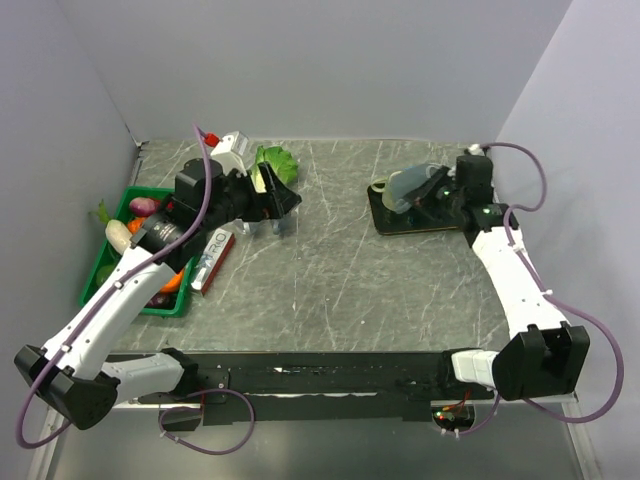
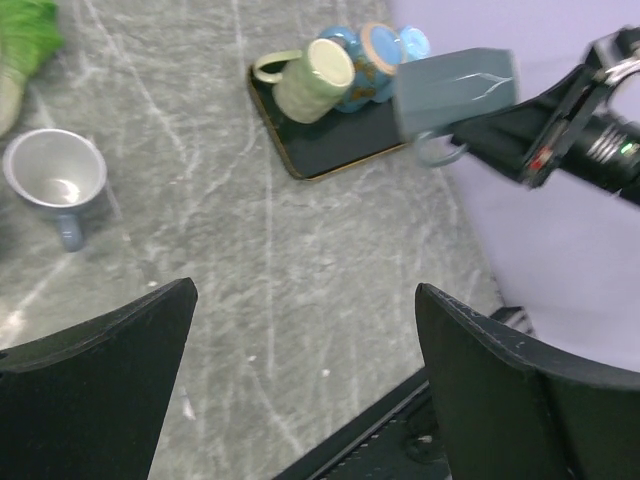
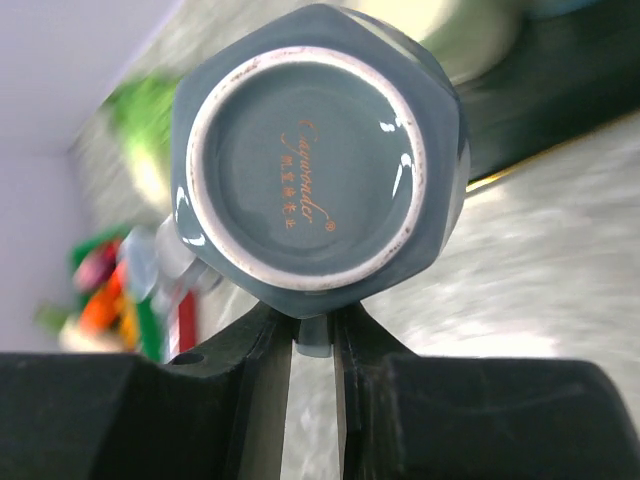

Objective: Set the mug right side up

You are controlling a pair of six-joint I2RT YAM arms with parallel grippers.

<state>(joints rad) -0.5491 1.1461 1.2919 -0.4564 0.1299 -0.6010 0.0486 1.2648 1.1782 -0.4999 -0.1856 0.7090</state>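
I need to grab the mug's handle [image 2: 432,154] next with my left gripper, from the mug's open end, opposite the lettered base, to set the mug upright.
The mug [image 3: 310,170] is grey-blue and six-sided, and its round base with orange lettering faces the right wrist camera. My right gripper [image 3: 312,335] is shut on the mug's handle, which sits pinched between the two fingers. In the left wrist view the mug [image 2: 455,88] hangs on its side in the air beside the black tray [image 2: 320,150], handle underneath. From above, the mug [image 1: 412,185] is over the tray's far part. My left gripper [image 1: 285,205] is open and holds nothing, far to the left near the lettuce.
A pale green mug [image 2: 315,80] and a blue mug [image 2: 365,65] lie on the tray. A grey mug [image 2: 55,172] stands upright on the table. A green bin [image 1: 110,265] of vegetables, a lettuce [image 1: 275,162] and a red-and-white box [image 1: 212,260] are at the left.
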